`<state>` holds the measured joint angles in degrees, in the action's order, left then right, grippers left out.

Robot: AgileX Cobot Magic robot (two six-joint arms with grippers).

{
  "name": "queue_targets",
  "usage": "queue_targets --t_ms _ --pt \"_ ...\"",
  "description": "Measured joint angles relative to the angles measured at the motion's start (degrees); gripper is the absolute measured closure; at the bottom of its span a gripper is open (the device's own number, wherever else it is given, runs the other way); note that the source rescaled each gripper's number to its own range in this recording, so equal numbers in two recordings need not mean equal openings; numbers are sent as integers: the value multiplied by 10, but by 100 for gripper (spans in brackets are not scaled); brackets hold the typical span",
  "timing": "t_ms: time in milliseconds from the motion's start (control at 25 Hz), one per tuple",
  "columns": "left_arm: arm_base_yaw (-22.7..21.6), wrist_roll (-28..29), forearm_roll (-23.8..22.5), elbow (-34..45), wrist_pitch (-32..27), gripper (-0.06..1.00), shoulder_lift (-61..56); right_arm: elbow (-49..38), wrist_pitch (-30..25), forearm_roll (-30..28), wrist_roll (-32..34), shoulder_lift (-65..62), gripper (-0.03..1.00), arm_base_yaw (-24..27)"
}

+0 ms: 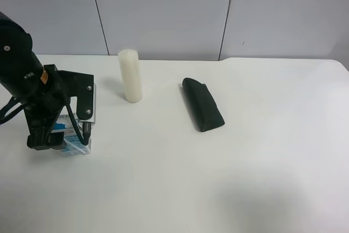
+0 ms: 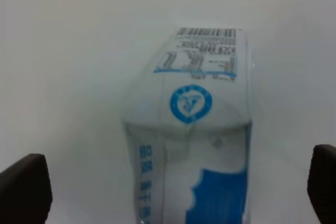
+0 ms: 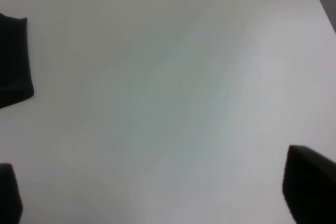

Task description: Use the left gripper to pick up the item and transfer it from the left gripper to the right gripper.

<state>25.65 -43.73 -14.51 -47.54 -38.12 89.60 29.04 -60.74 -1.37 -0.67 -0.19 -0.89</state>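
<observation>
The white carton's barcode end should stay free for my right gripper. My left gripper should next grab the carton's end with the round blue logo.
The item, a small white carton [image 1: 75, 145] with light-blue print, rests on the white table at the exterior high view's left. In the left wrist view the carton [image 2: 197, 124] shows a barcode at its far end. My left gripper [image 1: 59, 139] is lowered over it, open, with one black finger [image 2: 23, 187] on each side of the carton and a gap to it. My right gripper [image 3: 160, 187] is out of the exterior view. It is open and empty above bare table, with only its fingertips [image 3: 310, 182] showing.
A tall white candle [image 1: 130, 75] stands upright behind and to the right of the carton. A dark green pouch [image 1: 202, 103] lies near the table's middle; its end also shows in the right wrist view [image 3: 13, 61]. Grey wall panels stand behind the table.
</observation>
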Motion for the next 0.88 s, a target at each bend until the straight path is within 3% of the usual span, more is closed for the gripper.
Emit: queue_targets --t_ms 200,320,800,880 --pt "0 0 -10 12 13 -5 15 0 0 0 0 0 -3 0" --pt "0 0 -17 21 18 6 21 0 0 0 0 0 -3 0" --pt "0 -4 -30 24 19 91 22 0 0 0 0 0 -3 0" --pt "0 -4 -31 24 23 94 22 0 0 0 0 0 -3 0"
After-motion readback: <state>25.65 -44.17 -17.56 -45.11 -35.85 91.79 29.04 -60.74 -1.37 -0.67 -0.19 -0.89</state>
